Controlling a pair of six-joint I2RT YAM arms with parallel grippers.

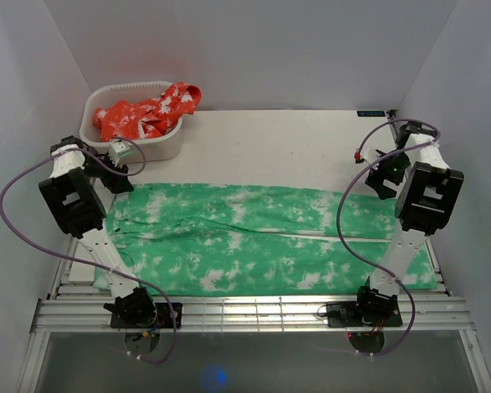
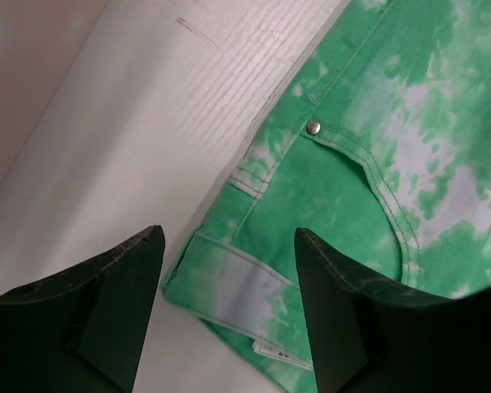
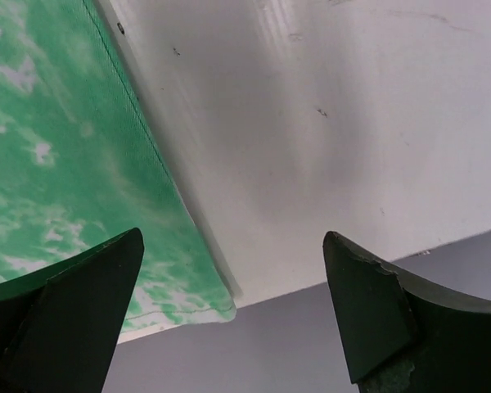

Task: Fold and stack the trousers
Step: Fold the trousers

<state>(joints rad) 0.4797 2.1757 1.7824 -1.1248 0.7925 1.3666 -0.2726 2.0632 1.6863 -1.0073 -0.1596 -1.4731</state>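
Note:
The far leg of the green trousers needs to be folded over the near one, so the left gripper should grab the trousers' far waistband corner next.
The green trousers with white tie-dye blotches lie flat across the table, waistband at the left, leg ends at the right. My left gripper is open and empty, hovering above the far waistband corner; in the left wrist view the waistband with its rivet lies below and between my fingers. My right gripper is open and empty above the far leg end; in the right wrist view the trouser hem corner lies by the table's right edge.
A white basket with a red-and-white patterned garment stands at the back left. White enclosure walls close in the left, right and back. A metal rail runs along the near edge.

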